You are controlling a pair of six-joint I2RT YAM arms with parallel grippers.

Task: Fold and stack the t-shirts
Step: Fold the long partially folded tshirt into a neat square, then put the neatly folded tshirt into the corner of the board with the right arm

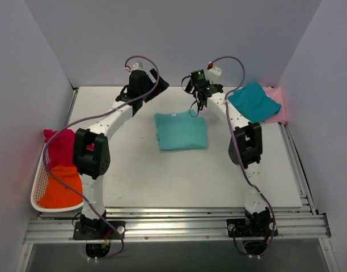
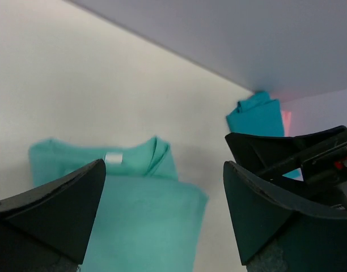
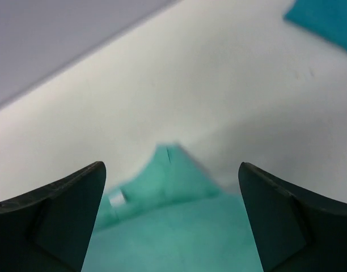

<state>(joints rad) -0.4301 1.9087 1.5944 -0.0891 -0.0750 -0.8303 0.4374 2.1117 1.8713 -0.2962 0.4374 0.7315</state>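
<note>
The right gripper pinches the folded mint-green t-shirt near its collar corner beside the teal t-shirt next. Then I stack the mint-green t-shirt with its collar pointing away from my base.
A light mint-green t-shirt (image 1: 181,131) lies folded into a rectangle at the table's middle; its collar and white label face the back. Both grippers hover just behind it. My left gripper (image 1: 155,86) is open and empty, and its wrist view shows the mint shirt (image 2: 145,221) below the spread fingers (image 2: 60,209). My right gripper (image 1: 199,97) is also open, with the shirt's collar corner (image 3: 179,170) between its fingers and nothing held. A darker teal t-shirt (image 1: 254,102) lies folded on a pale pink one (image 1: 279,105) at the back right.
A white mesh basket (image 1: 39,195) at the left table edge holds a magenta-red t-shirt (image 1: 60,144) and an orange one (image 1: 61,190). Grey walls close in the back and sides. The right arm's black wrist (image 2: 298,153) shows close by in the left wrist view.
</note>
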